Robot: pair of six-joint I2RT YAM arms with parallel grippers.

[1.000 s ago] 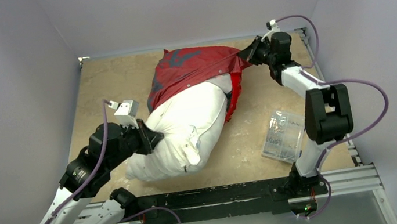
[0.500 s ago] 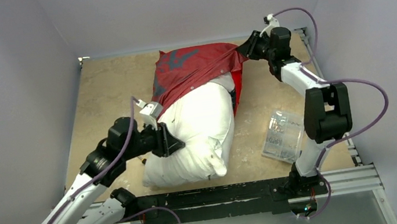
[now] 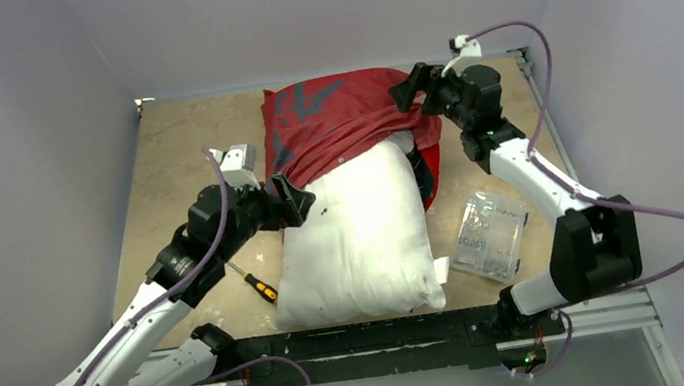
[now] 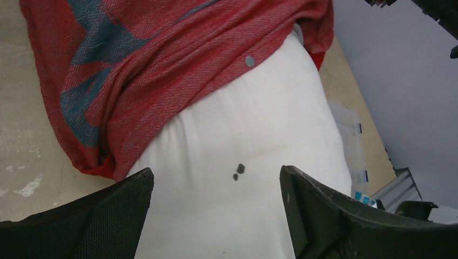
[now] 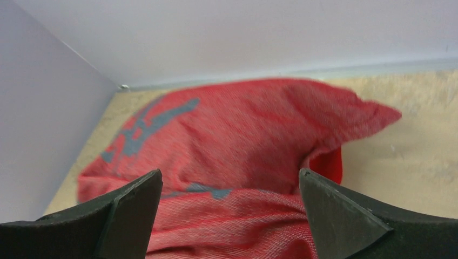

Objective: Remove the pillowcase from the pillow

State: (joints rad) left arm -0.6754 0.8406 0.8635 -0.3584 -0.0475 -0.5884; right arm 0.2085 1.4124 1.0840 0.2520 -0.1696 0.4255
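The right gripper grabs the white pillow by its bare cloth next, to help get the red pillowcase off it.
The white pillow lies flat in the middle of the table, its near end bare. The red pillowcase with grey-blue marks is bunched over its far end. My left gripper stands open at the pillow's left edge, just below the cloth's hem. In the left wrist view the pillow with its dark speck shows between the open left gripper, and the pillowcase lies beyond. My right gripper is open at the cloth's far right corner. The open right gripper frames slack pillowcase and holds nothing.
A screwdriver with an orange and black handle lies on the table left of the pillow. A clear plastic box sits to the pillow's right, near the right arm. Walls close in the table's far, left and right sides.
Both grippers have opened and let go of pillow and pillowcase. The pillow has dropped flat and swung straight, the cloth has gone slack, and the screwdriver has come into sight.
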